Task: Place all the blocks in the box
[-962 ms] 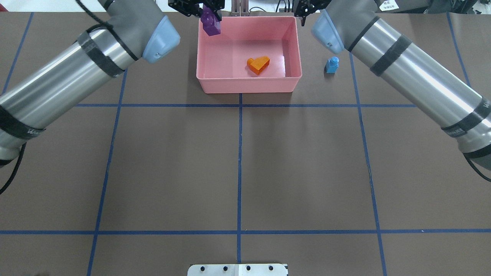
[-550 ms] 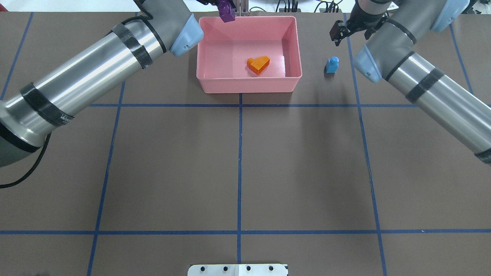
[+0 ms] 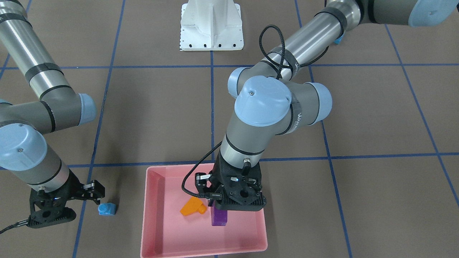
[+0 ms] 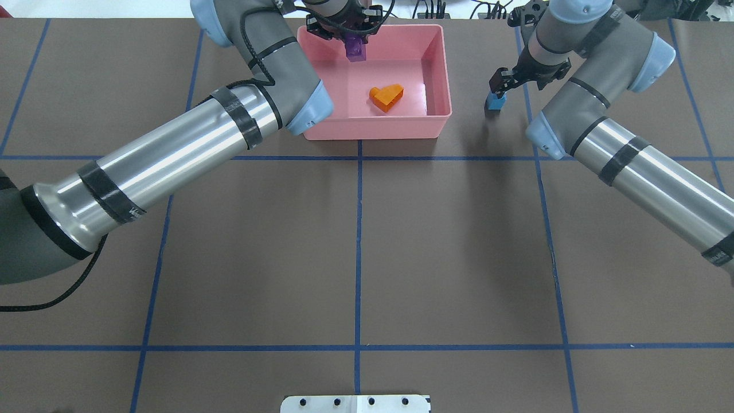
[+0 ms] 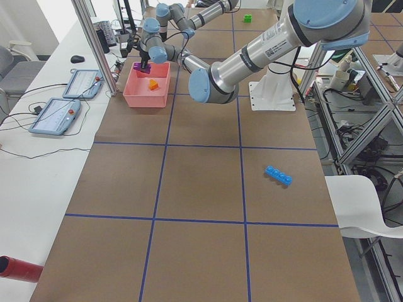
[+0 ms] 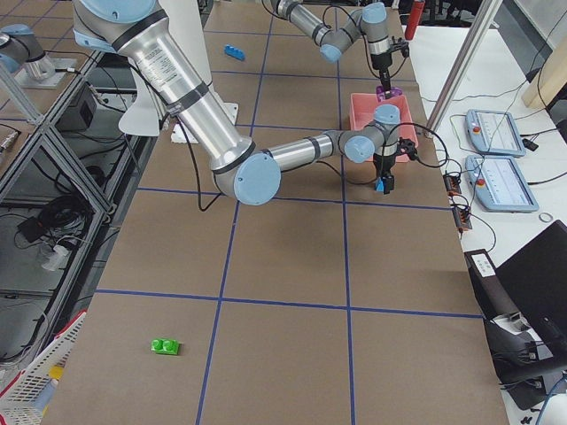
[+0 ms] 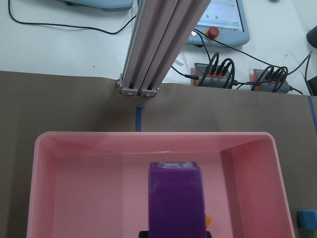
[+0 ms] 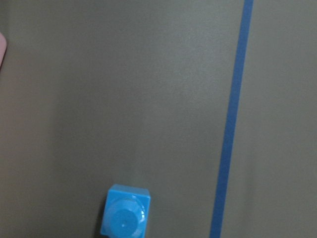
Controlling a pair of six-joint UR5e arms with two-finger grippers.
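Note:
I need to grab the small light-blue cube by its flat sides beside the round stud with my right gripper. Then it can go into the pink box.
My left gripper is shut on the narrow purple block and holds it upright over the far part of the pink box; the block shows low in the middle of the left wrist view. The orange sloped block lies inside the box. My right gripper is open just above the small light-blue cube, which stands on the table right of the box and shows low in the right wrist view. The long light-blue bar and the green block lie far from the box.
The white robot base stands at the table's near side. An aluminium post rises just beyond the box's far wall. Tablets and cables lie on the white bench past the table edge.
My left arm carried the purple block right and down, from the box's far-left corner to over its far middle. My right gripper moved down and in, close over the small blue cube.

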